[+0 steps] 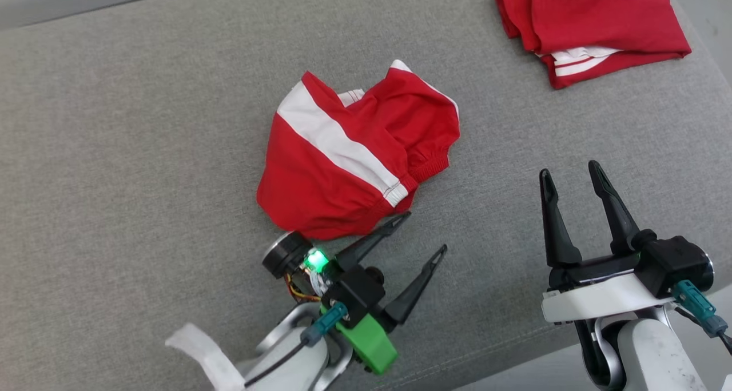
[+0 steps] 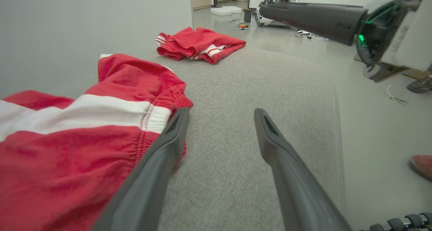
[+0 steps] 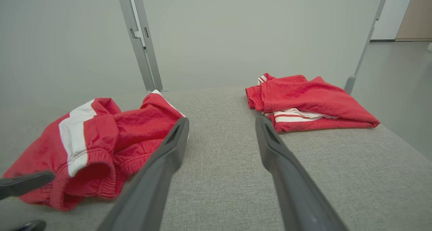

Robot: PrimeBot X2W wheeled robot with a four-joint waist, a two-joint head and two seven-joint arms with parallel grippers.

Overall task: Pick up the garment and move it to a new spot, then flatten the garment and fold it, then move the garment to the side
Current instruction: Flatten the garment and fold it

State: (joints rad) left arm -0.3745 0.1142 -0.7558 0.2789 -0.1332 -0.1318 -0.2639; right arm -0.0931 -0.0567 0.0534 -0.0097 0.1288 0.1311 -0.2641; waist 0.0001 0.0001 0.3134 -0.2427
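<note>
The robot next needs to pinch the shorts with its left gripper by the waistband edge at the white stripe [image 1: 396,193], where the gathered elastic stands up beside the slack red leg [image 1: 312,175].
The garment [image 1: 354,156] is a crumpled pair of red shorts with a white stripe, lying mid-way across the grey cushioned surface [image 1: 114,151]. My left gripper [image 1: 426,231] sits at its near right edge, open and holding nothing. One of its fingertips [image 1: 403,216] rests beside the waistband hem. In the left wrist view the garment [image 2: 84,133] lies to the left of my left gripper [image 2: 221,112]. My right gripper [image 1: 571,170] stands open to the right, apart from the cloth. In the right wrist view the garment [image 3: 101,136] is left of my right gripper [image 3: 221,120].
A second red garment [image 1: 589,28], folded, lies at the far right corner, also seen folded [image 3: 310,102] ahead of the right gripper. The cushion's front edge [image 1: 514,345] runs just below my right gripper. A shoe [image 2: 422,165] stands on the floor to the right.
</note>
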